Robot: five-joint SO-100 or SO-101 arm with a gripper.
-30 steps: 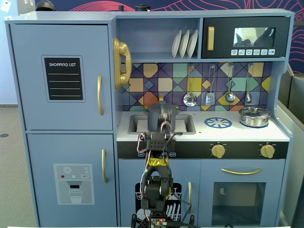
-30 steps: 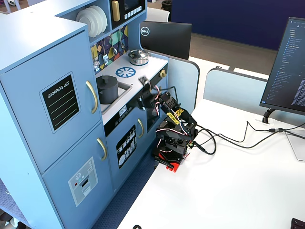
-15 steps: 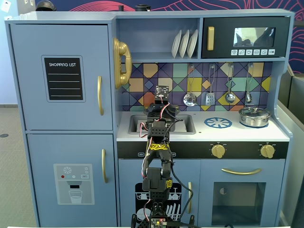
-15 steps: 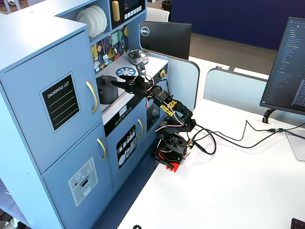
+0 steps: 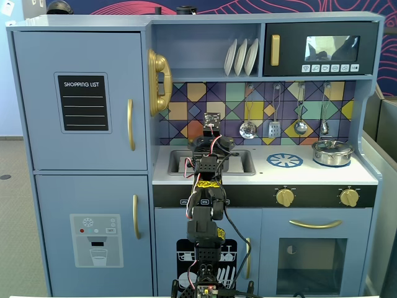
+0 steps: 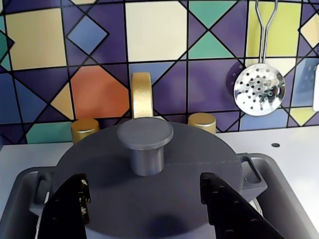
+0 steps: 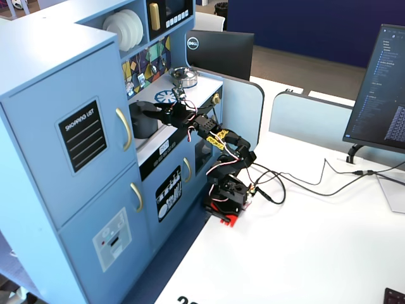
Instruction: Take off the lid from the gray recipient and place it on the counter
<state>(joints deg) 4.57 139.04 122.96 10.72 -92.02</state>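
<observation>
My gripper grabs the lid by its round knob (image 6: pixel 145 142) next, to take it off the gray recipient and onto the white counter.
The dark-gray lid (image 6: pixel 149 209) with its round knob (image 6: pixel 145 142) sits closed on the gray recipient, whose side handles (image 6: pixel 251 172) show at the lid's edges. The recipient stands in the recessed sink (image 5: pixel 243 162) of the white counter (image 5: pixel 310 175). In a fixed view the pot (image 7: pixel 143 128) shows as a dark cylinder under the arm. My gripper (image 6: pixel 144 181) is open, just above the lid, with its black fingers (image 6: pixel 70 209) left and right of the knob and slightly short of it. In a fixed view the gripper (image 5: pixel 211 144) hides the pot.
A gold faucet (image 6: pixel 141 94) and two gold taps (image 6: pixel 84 130) stand right behind the pot. A skimmer (image 6: pixel 259 91) hangs on the tiled wall. The burner print (image 5: pixel 285 160) and a shiny silver pot (image 5: pixel 332 152) are on the counter's right in that fixed view.
</observation>
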